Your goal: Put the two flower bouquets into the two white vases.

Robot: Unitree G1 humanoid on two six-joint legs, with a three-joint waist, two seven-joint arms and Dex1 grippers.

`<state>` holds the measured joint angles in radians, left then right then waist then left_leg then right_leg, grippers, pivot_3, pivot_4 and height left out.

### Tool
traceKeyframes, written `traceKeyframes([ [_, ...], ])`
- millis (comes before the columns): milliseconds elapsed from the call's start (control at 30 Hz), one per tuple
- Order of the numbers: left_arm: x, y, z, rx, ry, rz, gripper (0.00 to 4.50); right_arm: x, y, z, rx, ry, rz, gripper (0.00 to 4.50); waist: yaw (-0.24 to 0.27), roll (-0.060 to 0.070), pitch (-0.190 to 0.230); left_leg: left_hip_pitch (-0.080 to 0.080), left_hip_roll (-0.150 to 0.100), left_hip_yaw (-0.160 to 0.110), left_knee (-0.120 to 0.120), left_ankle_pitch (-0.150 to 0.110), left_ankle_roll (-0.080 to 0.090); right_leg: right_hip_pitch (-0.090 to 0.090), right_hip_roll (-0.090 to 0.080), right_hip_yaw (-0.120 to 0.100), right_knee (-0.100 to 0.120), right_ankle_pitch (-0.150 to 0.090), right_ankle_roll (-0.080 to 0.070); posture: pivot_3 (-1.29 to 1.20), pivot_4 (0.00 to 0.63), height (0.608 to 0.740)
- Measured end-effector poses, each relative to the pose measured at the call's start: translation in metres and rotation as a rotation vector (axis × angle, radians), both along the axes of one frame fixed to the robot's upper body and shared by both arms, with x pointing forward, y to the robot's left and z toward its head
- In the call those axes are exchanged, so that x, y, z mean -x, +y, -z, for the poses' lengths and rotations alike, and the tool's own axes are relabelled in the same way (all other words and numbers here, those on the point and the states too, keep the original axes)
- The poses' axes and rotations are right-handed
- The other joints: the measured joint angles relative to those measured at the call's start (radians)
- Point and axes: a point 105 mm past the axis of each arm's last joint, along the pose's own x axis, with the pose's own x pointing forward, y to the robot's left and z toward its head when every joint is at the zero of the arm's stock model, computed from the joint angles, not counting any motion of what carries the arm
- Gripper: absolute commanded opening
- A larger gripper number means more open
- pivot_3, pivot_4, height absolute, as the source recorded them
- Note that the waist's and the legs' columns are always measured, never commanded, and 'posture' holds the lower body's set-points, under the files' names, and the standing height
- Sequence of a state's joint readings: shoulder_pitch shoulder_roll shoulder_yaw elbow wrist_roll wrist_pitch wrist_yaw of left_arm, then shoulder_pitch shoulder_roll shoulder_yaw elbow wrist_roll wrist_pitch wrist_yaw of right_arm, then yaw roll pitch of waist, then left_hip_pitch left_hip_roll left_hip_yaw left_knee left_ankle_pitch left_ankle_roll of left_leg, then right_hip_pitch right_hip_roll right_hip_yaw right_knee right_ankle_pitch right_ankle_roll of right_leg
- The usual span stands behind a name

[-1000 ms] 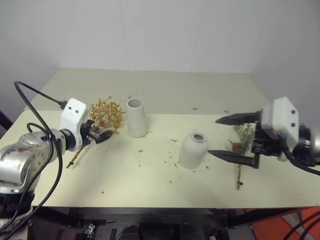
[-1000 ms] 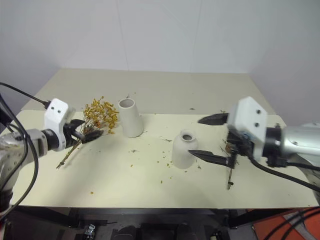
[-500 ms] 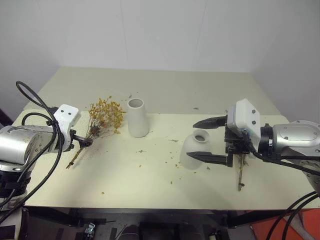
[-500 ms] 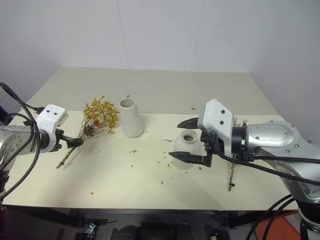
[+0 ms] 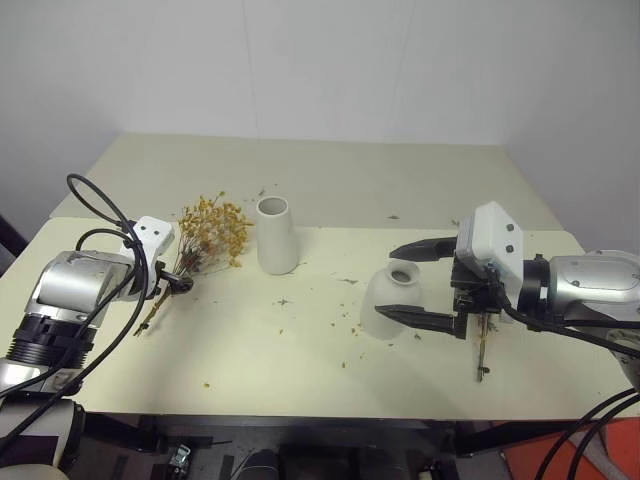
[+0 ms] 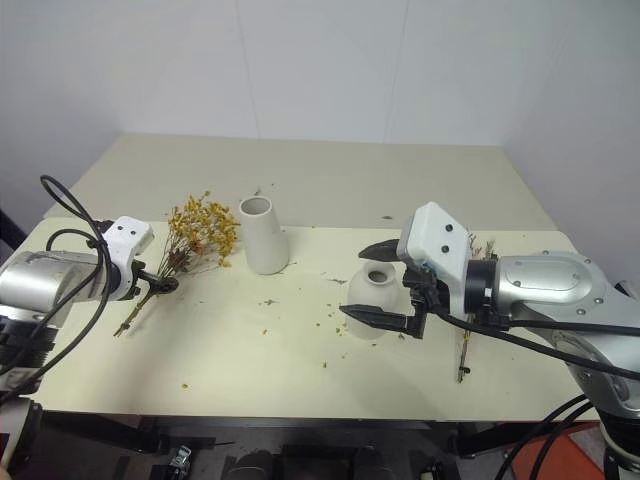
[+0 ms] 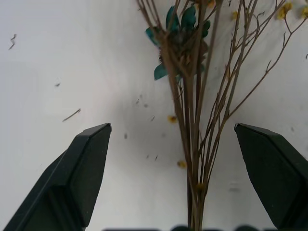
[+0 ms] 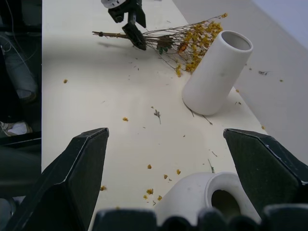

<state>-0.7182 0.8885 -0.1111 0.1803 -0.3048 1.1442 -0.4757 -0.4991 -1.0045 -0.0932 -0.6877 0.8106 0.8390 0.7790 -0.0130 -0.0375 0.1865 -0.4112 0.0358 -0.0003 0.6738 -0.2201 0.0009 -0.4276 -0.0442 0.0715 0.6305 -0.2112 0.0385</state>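
The thin-petalled yellow blossoms have already dropped small crumbs, so the left gripper will next take hold of the bouquet by its bundled brown stems.
A bouquet of yellow-orange blossoms (image 5: 212, 228) lies on the table's left side, its brown stems (image 7: 195, 144) running toward the front. My left gripper (image 5: 175, 284) is low over those stems and open, one finger on each side of them. The tall tapered white vase (image 5: 275, 235) stands upright just right of the blossoms. The squat narrow-necked vase (image 5: 392, 298) stands mid-table. My right gripper (image 5: 386, 282) hovers open by it, the fingers wide apart with nothing in them. The grey-green bouquet (image 6: 465, 350) lies behind that gripper, partly hidden.
The cream table (image 5: 300, 370) is strewn with small flower crumbs (image 8: 149, 166) between the vases and the front edge. A white wall rises behind the table's far edge. A black cable (image 5: 95, 205) loops over my left arm.
My left gripper has come down and out to the left onto the yellow bouquet's stems. My right gripper first shifted left toward the squat vase, then held still.
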Motion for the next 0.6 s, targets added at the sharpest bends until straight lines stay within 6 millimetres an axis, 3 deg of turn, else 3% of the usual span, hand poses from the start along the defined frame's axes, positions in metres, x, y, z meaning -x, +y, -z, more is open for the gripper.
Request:
traceKeyframes([
  [367, -0.005, -0.003, -0.004, 0.076, -0.011, 0.03, 0.23, 0.0, -0.004, -0.006, -0.004, -0.015, 0.034, 4.5, -0.002, 0.0, 0.0, 0.0, 0.0, 0.0, 0.0, 0.0, 0.0, 0.0, 0.0, 0.0, 0.0, 0.001, -0.001, 0.0, 0.15, 0.74],
  [400, -0.005, -0.002, -0.004, 0.071, -0.01, 0.027, 0.04, 0.0, -0.004, -0.005, -0.004, -0.014, 0.035, 4.5, -0.002, 0.0, 0.0, 0.0, 0.0, 0.0, 0.0, 0.0, 0.0, 0.0, 0.0, 0.0, 0.0, 0.001, -0.001, 0.0, 0.15, 0.74],
  [600, -0.014, 0.0, -0.013, 0.053, -0.107, -0.005, 0.04, -0.001, -0.005, -0.006, -0.006, -0.015, 0.037, 4.5, -0.001, 0.0, 0.0, -0.001, 0.0, 0.0, 0.001, 0.0, 0.0, 0.0, 0.0, 0.0, 0.001, 0.001, -0.001, 0.0, 0.15, 0.74],
])
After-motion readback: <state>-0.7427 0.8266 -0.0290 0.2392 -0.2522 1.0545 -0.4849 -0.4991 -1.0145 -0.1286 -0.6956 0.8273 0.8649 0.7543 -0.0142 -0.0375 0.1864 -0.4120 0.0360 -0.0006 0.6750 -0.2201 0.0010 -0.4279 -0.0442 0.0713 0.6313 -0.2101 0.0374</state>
